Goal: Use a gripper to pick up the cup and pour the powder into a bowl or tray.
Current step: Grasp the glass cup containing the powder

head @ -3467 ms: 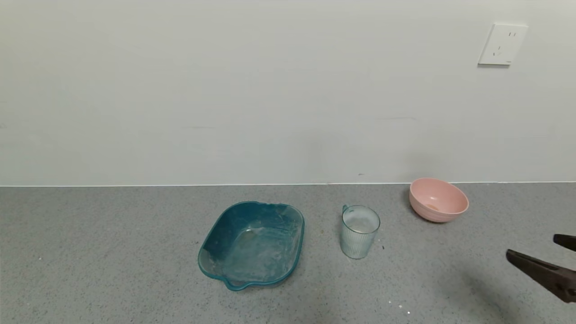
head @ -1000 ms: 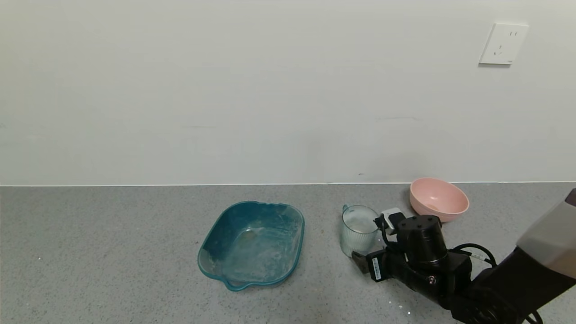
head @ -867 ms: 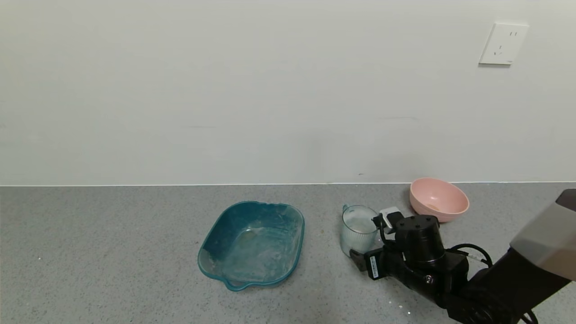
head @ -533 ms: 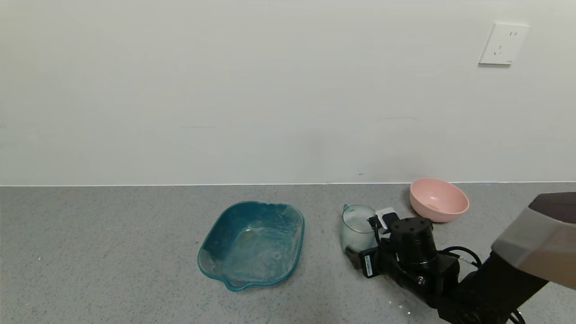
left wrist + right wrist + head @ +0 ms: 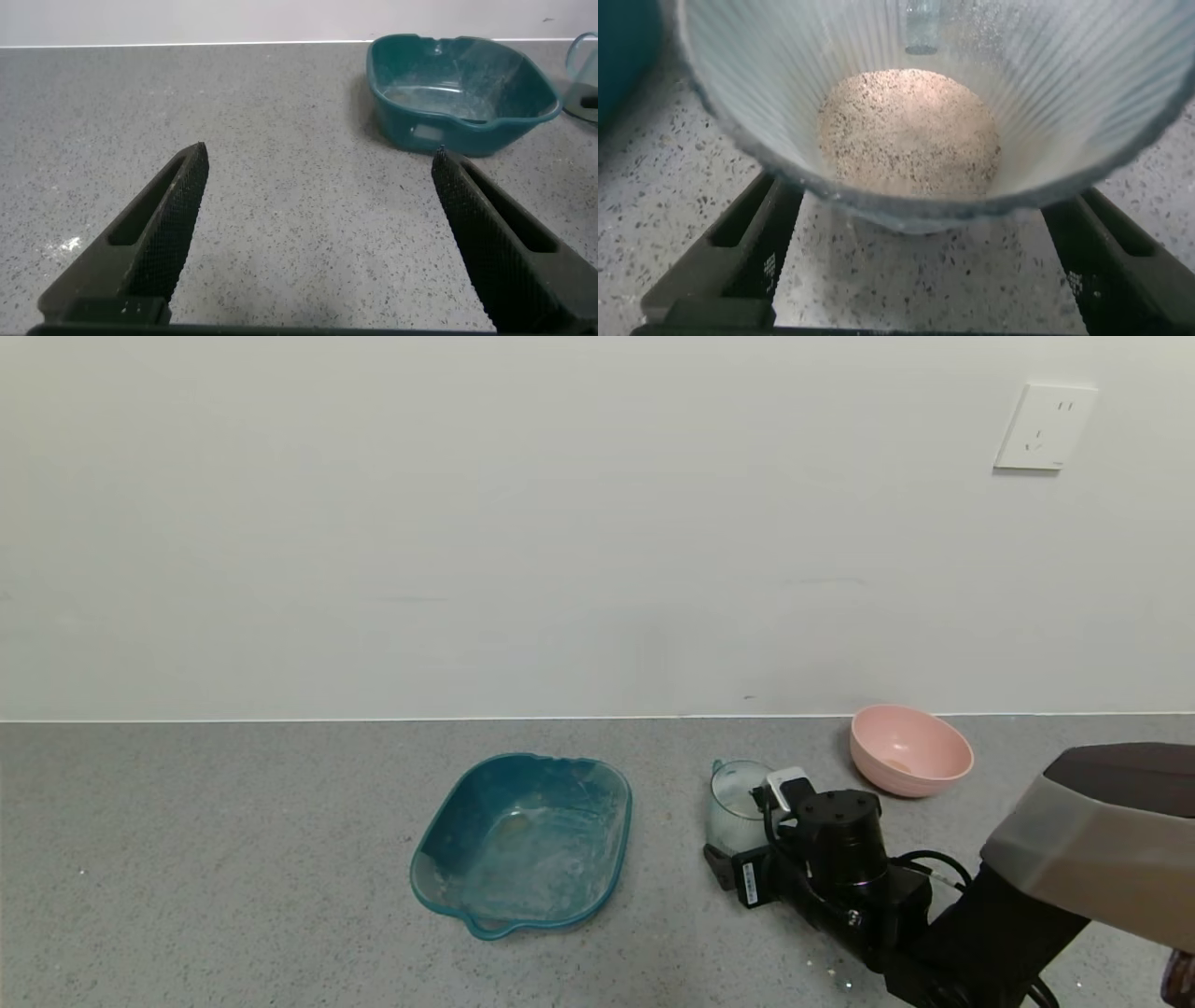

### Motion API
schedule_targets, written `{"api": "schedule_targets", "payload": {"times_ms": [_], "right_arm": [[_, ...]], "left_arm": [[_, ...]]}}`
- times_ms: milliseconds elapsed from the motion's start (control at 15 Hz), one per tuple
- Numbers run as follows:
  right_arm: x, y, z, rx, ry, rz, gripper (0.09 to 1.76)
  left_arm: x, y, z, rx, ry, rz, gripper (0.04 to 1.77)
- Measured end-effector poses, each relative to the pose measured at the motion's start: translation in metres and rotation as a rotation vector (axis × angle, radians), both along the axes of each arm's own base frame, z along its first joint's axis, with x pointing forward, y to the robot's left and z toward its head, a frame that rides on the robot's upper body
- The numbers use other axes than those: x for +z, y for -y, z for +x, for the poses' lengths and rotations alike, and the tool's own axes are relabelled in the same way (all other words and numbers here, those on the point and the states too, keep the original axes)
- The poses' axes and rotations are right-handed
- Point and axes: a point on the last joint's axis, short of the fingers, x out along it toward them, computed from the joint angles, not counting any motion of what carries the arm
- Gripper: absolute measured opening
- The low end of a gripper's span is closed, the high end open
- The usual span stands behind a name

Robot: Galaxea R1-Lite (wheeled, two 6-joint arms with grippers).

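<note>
Next, my right gripper needs to grab the cup's ribbed side (image 5: 730,825) below the cup's rim, to pour the powder into the pink bowl.
The clear ribbed cup (image 5: 733,814) stands upright on the grey counter between the teal tray and the pink bowl (image 5: 882,777). My right gripper (image 5: 747,826) is open and straddles the cup, one finger on each side, low by its base. In the right wrist view the cup (image 5: 1046,93) fills the frame, with pale tan powder (image 5: 910,131) on its bottom, and the right gripper (image 5: 924,252) shows a black finger (image 5: 738,252) either side of it. My left gripper (image 5: 318,187) is open and empty above bare counter; it is out of the head view.
A teal translucent tray (image 5: 611,859) with dusty residue sits left of the cup; it also shows in the left wrist view (image 5: 458,131). The wall runs along the back of the counter, with a socket (image 5: 1041,427) at upper right. Specks of spilled powder lie near the front edge.
My right arm came in from the right edge and slid left, so its open fingers now sit around the cup. The cup, bowl and tray have not moved.
</note>
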Motion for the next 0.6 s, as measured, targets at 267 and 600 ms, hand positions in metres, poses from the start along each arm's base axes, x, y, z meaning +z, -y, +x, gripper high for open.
{"api": "schedule_targets", "payload": {"times_ms": [267, 600], "right_arm": [[-0.004, 0.000, 0.009, -0.009, 0.037, 0.013, 1.71], [-0.010, -0.002, 0.016, -0.013, 0.058, 0.021, 1.71]], "left_arm": [[0.000, 0.000, 0.000, 0.000, 0.000, 0.000, 1.72], [0.000, 0.000, 0.000, 0.000, 0.000, 0.000, 1.72]]}}
